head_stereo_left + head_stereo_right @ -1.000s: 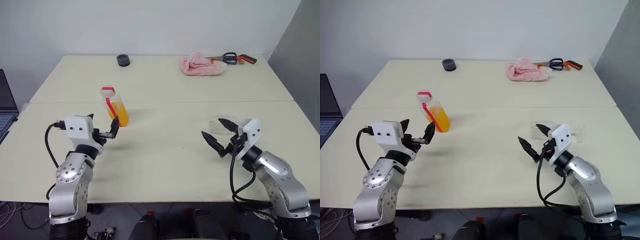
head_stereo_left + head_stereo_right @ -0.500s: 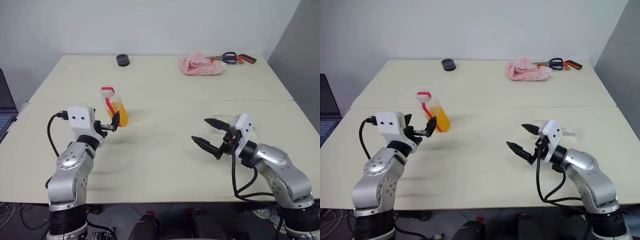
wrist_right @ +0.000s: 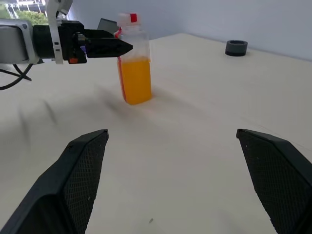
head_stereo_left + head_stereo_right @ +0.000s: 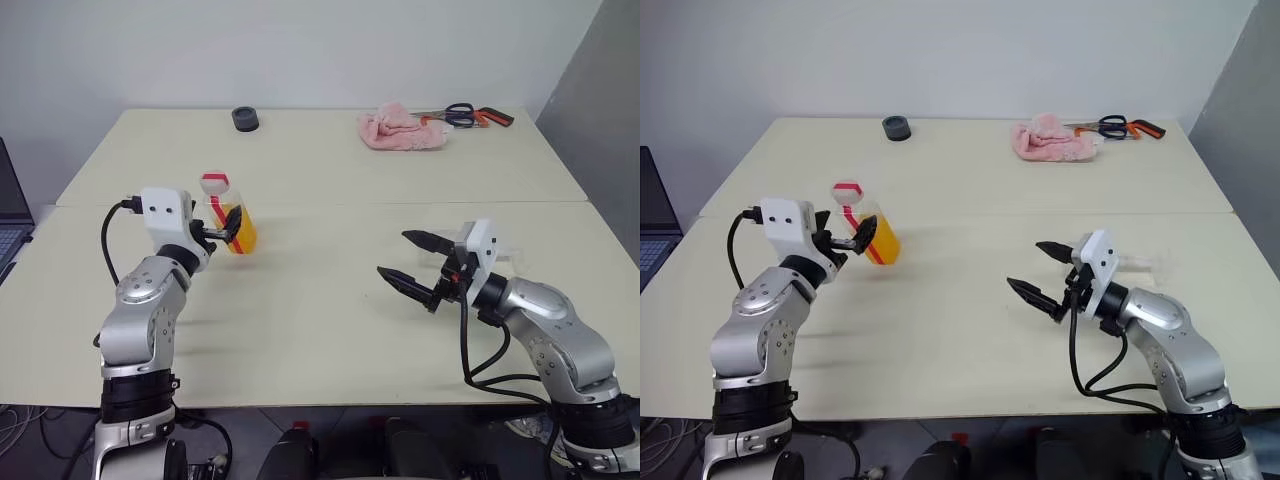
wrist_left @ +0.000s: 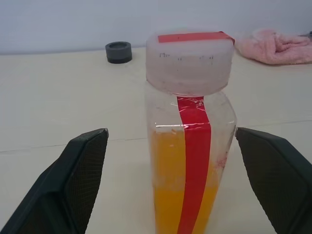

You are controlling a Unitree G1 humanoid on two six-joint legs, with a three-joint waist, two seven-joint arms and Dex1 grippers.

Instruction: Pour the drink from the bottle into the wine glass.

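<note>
The bottle's pale cap [image 4: 214, 182] has to stay free to come off for pouring, so my left gripper should next grab the bottle by its red-striped body [image 4: 242, 241].
The bottle [image 4: 231, 212] stands on the table with a pale cap and a red strip down its side. The orange drink [image 5: 168, 180] fills about its lower half. My left gripper [image 5: 170, 132] is open around the bottle, with one finger [image 5: 83, 170] on each side and a gap to each wall. My right gripper [image 4: 393, 253] hovers open above the table's right half, pointing toward the bottle [image 3: 132, 63]. A faint clear shape just behind the right hand looks like the wine glass [image 4: 1143, 264], mostly hidden by that hand.
At the back of the table [image 4: 320, 330] lie a black round object [image 4: 245, 119], a pink cloth [image 4: 400, 131] and orange-handled scissors [image 4: 466, 115]. A laptop [image 4: 8, 215] sits past the left edge. A seam crosses the table behind the bottle.
My left gripper has moved forward, so its fingers now flank the bottle. My right gripper has swung to point left, uncovering part of the glass behind it.
</note>
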